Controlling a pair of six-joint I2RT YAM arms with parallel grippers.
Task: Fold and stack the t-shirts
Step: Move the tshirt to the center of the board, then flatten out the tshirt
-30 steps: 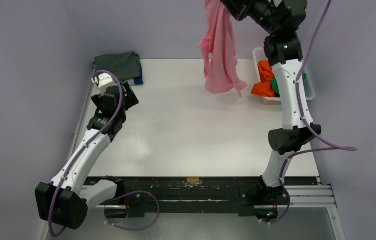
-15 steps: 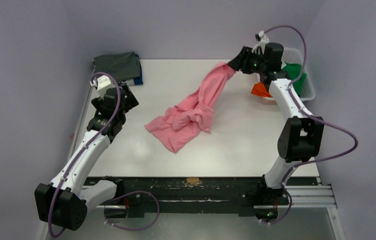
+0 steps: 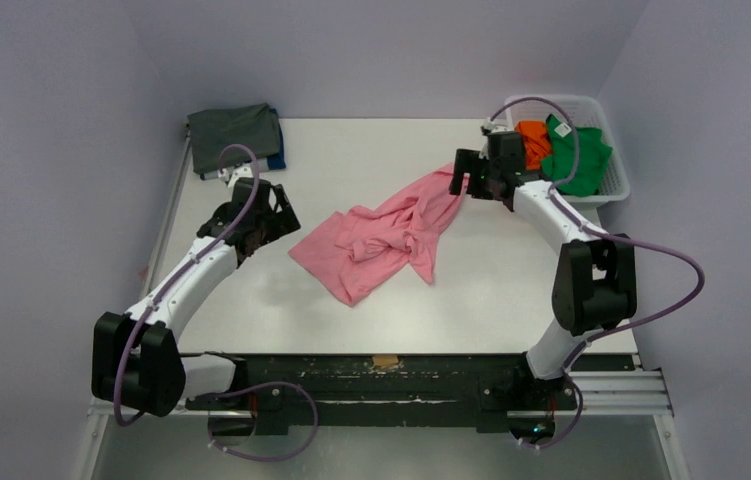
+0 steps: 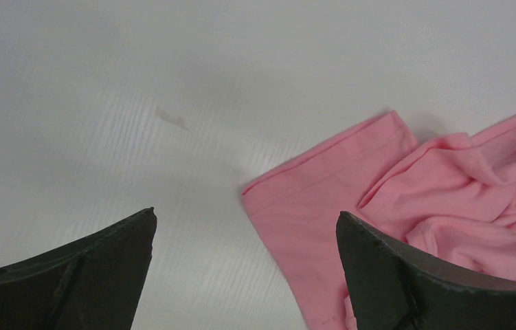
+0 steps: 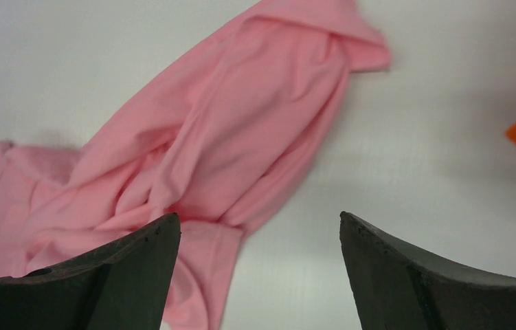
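The pink t-shirt (image 3: 381, 238) needs its body free to spread for folding, so my left gripper next needs to grab it by its flat corner's outer edge (image 3: 293, 253).
A pink t-shirt (image 3: 381, 238) lies crumpled across the middle of the table, one end reaching toward the back right. My right gripper (image 3: 468, 180) hangs open over that far end, nothing between its fingers; the pink t-shirt (image 5: 220, 151) lies loose below it. My left gripper (image 3: 279, 215) is open just left of the shirt's near flat corner, the pink t-shirt (image 4: 351, 206) showing beside its right finger. A folded dark grey t-shirt (image 3: 236, 130) lies on a blue one (image 3: 277, 159) at the back left. Orange (image 3: 533, 140) and green (image 3: 579, 152) t-shirts fill the basket.
A white lattice basket (image 3: 619, 176) stands at the back right corner of the table. Purple walls close in the left, back and right sides. A small brownish stain (image 4: 171, 117) marks the white tabletop.
The right gripper brought the pink t-shirt down from high in the air, laid it on the table and opened, letting go. The left arm swung right toward the shirt.
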